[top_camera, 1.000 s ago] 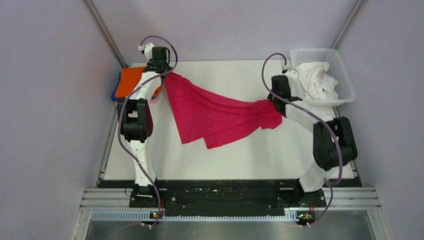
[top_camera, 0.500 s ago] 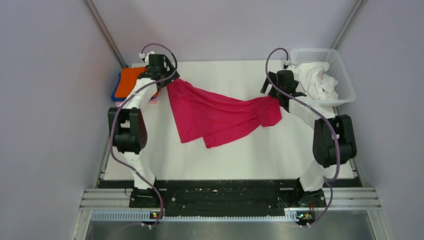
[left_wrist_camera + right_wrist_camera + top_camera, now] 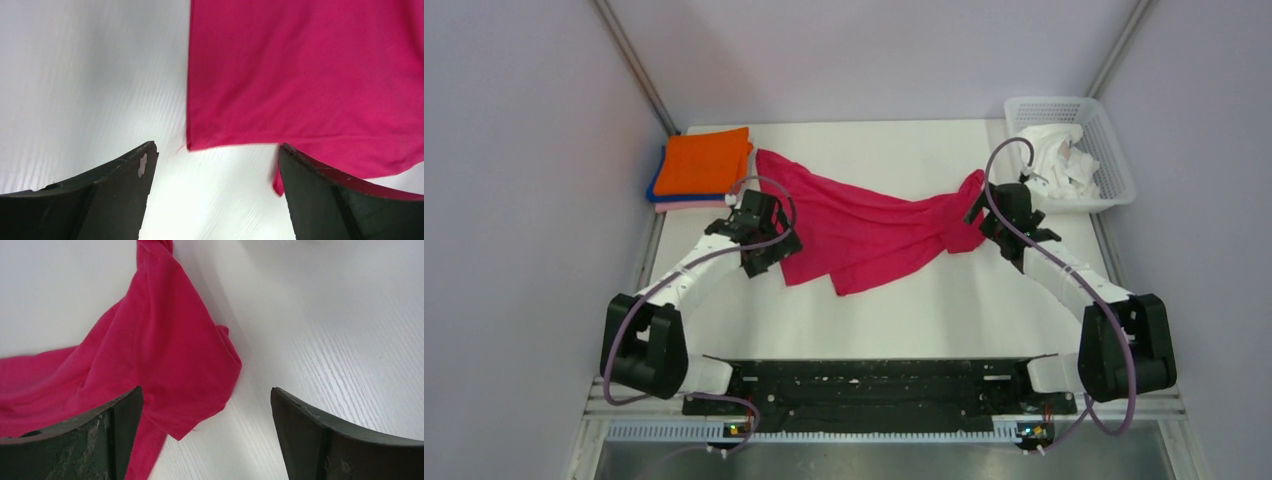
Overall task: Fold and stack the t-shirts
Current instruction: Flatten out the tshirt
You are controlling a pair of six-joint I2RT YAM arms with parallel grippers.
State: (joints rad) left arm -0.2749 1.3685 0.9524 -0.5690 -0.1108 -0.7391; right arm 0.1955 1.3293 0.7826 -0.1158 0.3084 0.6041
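Note:
My left gripper takes hold of its near hem corner (image 3: pixel 789 281) next, to stretch the crimson-magenta t-shirt (image 3: pixel 864 222) between both grippers and spread it for folding.
The crimson-magenta t-shirt (image 3: pixel 864 222) lies crumpled and spread across the middle of the white table, free of both grippers. My left gripper (image 3: pixel 774 250) hovers open at its near left corner; in the left wrist view the shirt's hem (image 3: pixel 300 75) sits just beyond the open gripper (image 3: pixel 216 146), with bare table between the fingers. My right gripper (image 3: pixel 986 208) is open at the shirt's right end; in the right wrist view a sleeve (image 3: pixel 165 355) lies by the left finger (image 3: pixel 115 435) of the open gripper (image 3: pixel 205 390). Folded orange, blue and pale pink t-shirts (image 3: pixel 704 160) are stacked at the back left.
A white lattice basket (image 3: pixel 1116 160) stands at the back right with crumpled white t-shirts (image 3: pixel 1059 160) in it. Grey walls close in both sides. The black rail with the arm bases (image 3: pixel 874 385) runs along the near edge.
Both grippers opened and let go of the crimson shirt, which dropped flat on the table. Both arms drew back toward the near edge, the left one well away from the stack.

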